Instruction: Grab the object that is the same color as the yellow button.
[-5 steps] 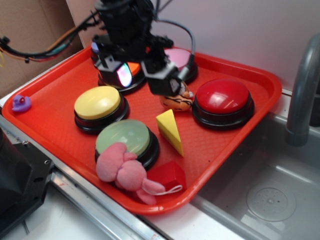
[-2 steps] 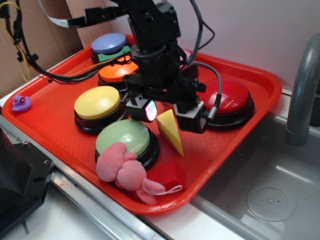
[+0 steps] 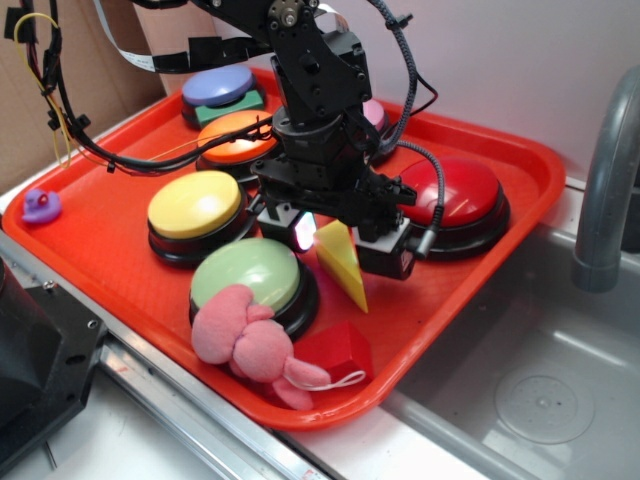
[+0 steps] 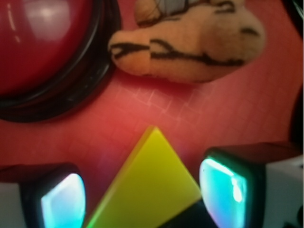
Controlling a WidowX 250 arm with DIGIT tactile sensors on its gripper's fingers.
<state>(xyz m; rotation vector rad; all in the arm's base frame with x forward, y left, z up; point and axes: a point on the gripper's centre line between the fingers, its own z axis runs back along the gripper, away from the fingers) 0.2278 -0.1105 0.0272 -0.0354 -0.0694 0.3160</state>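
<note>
My gripper's fingers are on either side of the yellow wedge block [image 3: 341,262], so it is time to close now. Closing now would catch the block.
The yellow wedge block [image 3: 341,262] lies on the red tray [image 3: 110,170], between the pale green button and the red button. My gripper [image 3: 337,237] is open and straddles the wedge's far end, one finger on each side. In the wrist view the wedge [image 4: 149,187] sits between the two glowing pads [image 4: 64,202], with a gap on the left only, its right corner reaching the right pad. The yellow button [image 3: 195,204] stands on its black base to the left of the gripper.
A pale green button [image 3: 245,274] with a pink plush [image 3: 245,340] is in front, a red block [image 3: 338,350] beside it. Red button [image 3: 452,192], orange button [image 3: 235,132] and blue button [image 3: 218,85] ring the gripper. An orange striped plush [image 4: 190,40] lies just ahead. A sink and faucet [image 3: 605,170] are at the right.
My gripper has come down over the wedge, so its open fingers now stand on either side of the wedge.
</note>
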